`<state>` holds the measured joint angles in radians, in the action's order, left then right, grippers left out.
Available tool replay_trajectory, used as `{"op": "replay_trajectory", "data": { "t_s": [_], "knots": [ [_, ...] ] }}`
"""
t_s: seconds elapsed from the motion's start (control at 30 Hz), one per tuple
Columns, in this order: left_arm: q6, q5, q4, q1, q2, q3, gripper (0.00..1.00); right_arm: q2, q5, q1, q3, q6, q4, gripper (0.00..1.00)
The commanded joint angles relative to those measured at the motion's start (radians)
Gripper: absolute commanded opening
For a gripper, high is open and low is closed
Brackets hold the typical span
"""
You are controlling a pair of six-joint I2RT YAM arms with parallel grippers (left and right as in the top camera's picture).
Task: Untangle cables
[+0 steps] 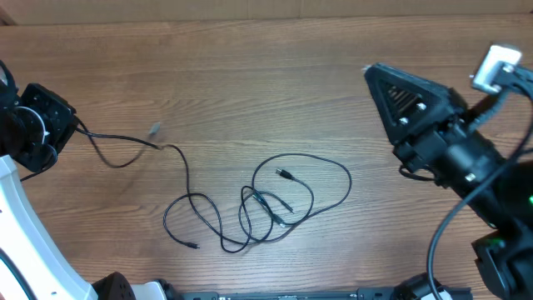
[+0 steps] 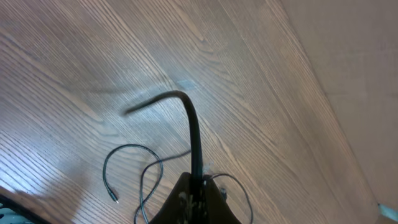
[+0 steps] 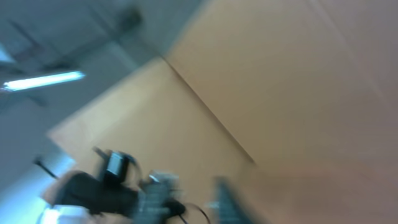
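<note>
My right gripper is to pull the black cable [image 1: 275, 196] free next, so it needs to grab the cable by its strand [image 1: 133, 139] between my left gripper and the tangled loops.
A thin black cable [image 1: 275, 196] lies in tangled loops on the wooden table [image 1: 266, 83], with plug ends at the front left [image 1: 193, 246] and inside the right loop [image 1: 286, 175]. One strand runs left past a grey connector [image 1: 155, 129] to my left gripper [image 1: 67, 125], which is shut on it. In the left wrist view the cable [image 2: 194, 137] rises out of the closed jaws [image 2: 198, 182] and bends left. My right gripper [image 1: 375, 77] hovers at the far right, apart from the cable. Its wrist view is blurred; the fingers [image 3: 191, 199] look apart and empty.
The left arm's white base [image 1: 33, 242] is at the front left. The right arm's black body [image 1: 475, 167] and its cabling fill the right edge. The tabletop meets a tan wall at the back [image 1: 266, 10].
</note>
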<state>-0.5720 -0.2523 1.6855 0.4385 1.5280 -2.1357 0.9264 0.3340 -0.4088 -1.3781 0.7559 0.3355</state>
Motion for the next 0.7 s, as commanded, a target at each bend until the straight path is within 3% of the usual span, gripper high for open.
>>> {"op": "replay_trajectory", "data": {
  "t_s": [0.0, 0.07, 0.13, 0.17, 0.27, 0.47, 0.67],
  "knots": [
    [0.024, -0.051, -0.018, -0.001, -0.001, 0.005, 0.04, 0.07, -0.011, 0.005, -0.004, -0.006, 0.122, 0.54],
    [0.111, -0.267, -0.075, -0.001, -0.002, 0.005, 0.04, 0.161, 0.027, -0.009, -0.002, -0.053, 0.205, 0.5],
    [0.167, -0.481, -0.133, -0.001, -0.002, 0.005, 0.04, 0.237, 0.11, -0.029, -0.003, -0.154, 0.225, 0.65],
    [0.168, -0.608, -0.181, -0.001, -0.002, 0.005, 0.04, 0.298, 0.183, -0.047, -0.003, -0.226, 0.229, 0.78],
    [0.152, -0.77, -0.275, -0.004, -0.004, 0.005, 0.04, 0.449, 0.278, -0.106, -0.003, -0.321, 0.229, 1.0],
    [0.085, -0.809, -0.333, -0.029, -0.004, 0.005, 0.04, 0.775, 0.275, -0.264, -0.003, -0.391, 0.121, 1.0],
    [-0.024, -0.74, -0.359, -0.029, -0.004, 0.005, 0.04, 0.869, 0.27, -0.346, -0.002, -0.44, 0.027, 1.0]
  ]
}}
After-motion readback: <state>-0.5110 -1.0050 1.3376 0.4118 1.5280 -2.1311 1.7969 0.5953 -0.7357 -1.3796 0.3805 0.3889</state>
